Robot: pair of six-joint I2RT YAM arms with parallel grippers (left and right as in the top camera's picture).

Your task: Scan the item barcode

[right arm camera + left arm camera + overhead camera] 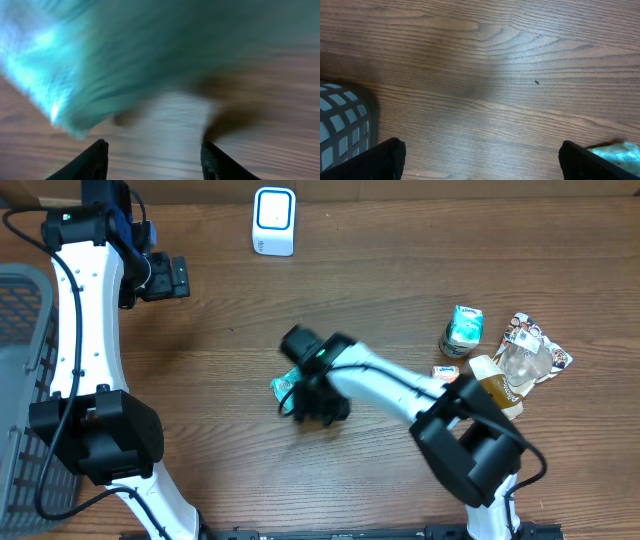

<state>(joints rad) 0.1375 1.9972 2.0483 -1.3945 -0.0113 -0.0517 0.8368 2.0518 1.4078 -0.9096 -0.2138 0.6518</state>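
Next, the right gripper grabs the end of the teal packet beneath it. The rest stays uncovered to present the packet's barcode to the scanner.
A teal packet lies on the wooden table near the middle. My right gripper hangs directly over its right end. In the right wrist view the packet is a blurred teal mass ahead of the gripper, which is open with only bare table between its fingers. The white barcode scanner stands at the back edge. My left gripper is at the far left, open and empty. In its own view the gripper looks down on wood, with the packet peeking past its right finger.
A grey mesh basket fills the left edge, and its corner also shows in the left wrist view. At the right lie a teal-and-white carton, crumpled snack wrappers, a brown bottle and a small orange item.
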